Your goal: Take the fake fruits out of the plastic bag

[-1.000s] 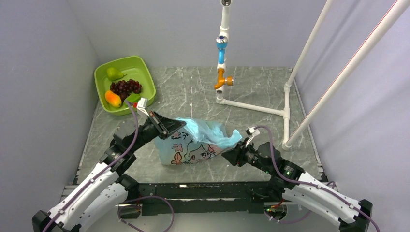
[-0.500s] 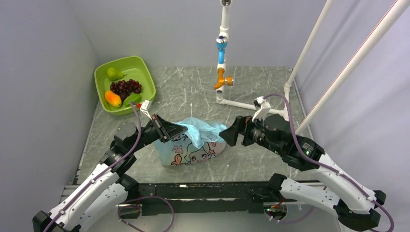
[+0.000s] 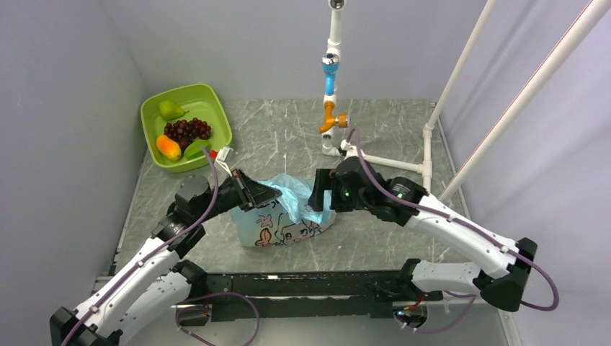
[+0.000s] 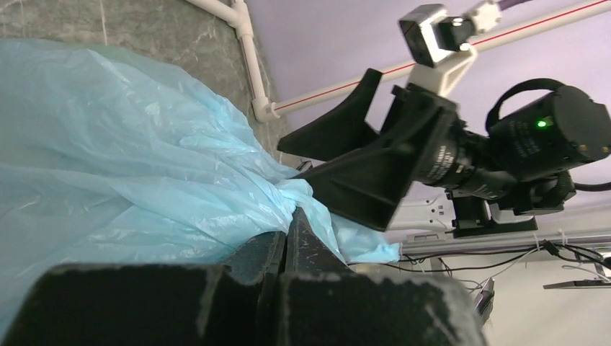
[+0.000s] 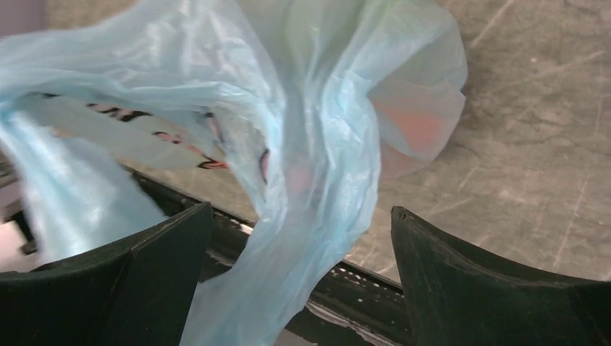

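The plastic bag's opening should stay free to open for the fruits, so my right gripper should next grab the plastic bag by its bunched corner (image 3: 310,213) (image 5: 306,223).
The light-blue plastic bag (image 3: 288,220) with a cartoon face lies at the table's middle. My left gripper (image 3: 264,193) is shut on its upper left edge; the left wrist view shows the film (image 4: 144,144) pinched between the jaws (image 4: 292,220). My right gripper (image 3: 319,200) is open at the bag's top right. In the right wrist view a strip of bag (image 5: 302,216) hangs between the spread fingers (image 5: 461,274). A reddish-orange shape (image 5: 414,126) shows through the plastic. An orange fruit (image 3: 168,147) and a green one (image 3: 196,149) lie in the tub.
The lime-green tub (image 3: 209,97) stands at the back left with a pale pear (image 3: 170,109) and purple grapes (image 3: 187,130). A white pipe frame (image 3: 375,158) with blue and orange fittings (image 3: 331,119) stands at the back right. Grey walls close the sides.
My right gripper has left the bag's right end, risen and swung left, and now straddles the bag's top, open. The bag's right end has slumped. My left gripper has kept its hold.
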Robot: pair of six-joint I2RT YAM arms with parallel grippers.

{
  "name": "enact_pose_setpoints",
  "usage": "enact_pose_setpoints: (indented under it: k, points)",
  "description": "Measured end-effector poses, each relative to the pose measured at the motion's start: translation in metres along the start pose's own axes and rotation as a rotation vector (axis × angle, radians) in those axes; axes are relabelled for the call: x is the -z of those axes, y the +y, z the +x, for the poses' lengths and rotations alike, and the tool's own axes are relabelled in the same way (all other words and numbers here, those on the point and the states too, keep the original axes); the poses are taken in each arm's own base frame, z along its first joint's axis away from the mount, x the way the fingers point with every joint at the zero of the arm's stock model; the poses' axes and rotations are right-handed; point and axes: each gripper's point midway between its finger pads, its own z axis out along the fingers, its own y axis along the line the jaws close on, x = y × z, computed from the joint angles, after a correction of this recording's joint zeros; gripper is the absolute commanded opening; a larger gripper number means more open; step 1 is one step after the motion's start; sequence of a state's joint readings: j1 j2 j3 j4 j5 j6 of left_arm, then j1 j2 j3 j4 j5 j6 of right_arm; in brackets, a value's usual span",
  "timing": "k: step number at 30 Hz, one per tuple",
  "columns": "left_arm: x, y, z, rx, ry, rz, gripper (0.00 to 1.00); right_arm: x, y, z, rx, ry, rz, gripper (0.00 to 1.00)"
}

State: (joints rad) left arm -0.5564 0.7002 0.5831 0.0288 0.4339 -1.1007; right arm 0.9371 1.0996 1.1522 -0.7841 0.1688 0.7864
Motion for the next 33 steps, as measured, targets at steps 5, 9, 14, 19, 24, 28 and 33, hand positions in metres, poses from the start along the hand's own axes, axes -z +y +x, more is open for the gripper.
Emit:
enact_pose_setpoints:
  k: [5,9,14,19,24,28,33]
  points:
    - [-0.002,0.001,0.005,-0.004,0.033,0.006,0.0,-0.022,-0.029,0.018,0.024,0.024,0.122,0.9]
    - [0.0,-0.001,0.008,-0.019,0.047,0.02,0.0,-0.031,-0.04,0.043,0.027,0.065,0.099,0.9]
    - [0.001,-0.004,0.012,-0.034,0.074,0.041,0.0,-0.044,-0.028,0.082,-0.011,0.19,-0.032,0.78]
    - [-0.001,-0.005,0.017,-0.034,0.107,0.061,0.0,-0.047,-0.019,0.1,-0.038,0.257,-0.11,0.27]
    - [0.0,-0.005,0.029,-0.042,0.207,0.071,0.0,-0.039,-0.021,0.081,-0.002,0.155,-0.113,0.0]
    - [0.002,-0.026,0.02,-0.116,0.278,0.047,0.13,-0.019,-0.03,0.041,0.045,-0.056,-0.094,0.0]
    - [-0.001,-0.079,-0.024,-0.303,0.267,0.025,0.61,0.013,-0.032,-0.011,0.087,-0.318,-0.1,0.0]
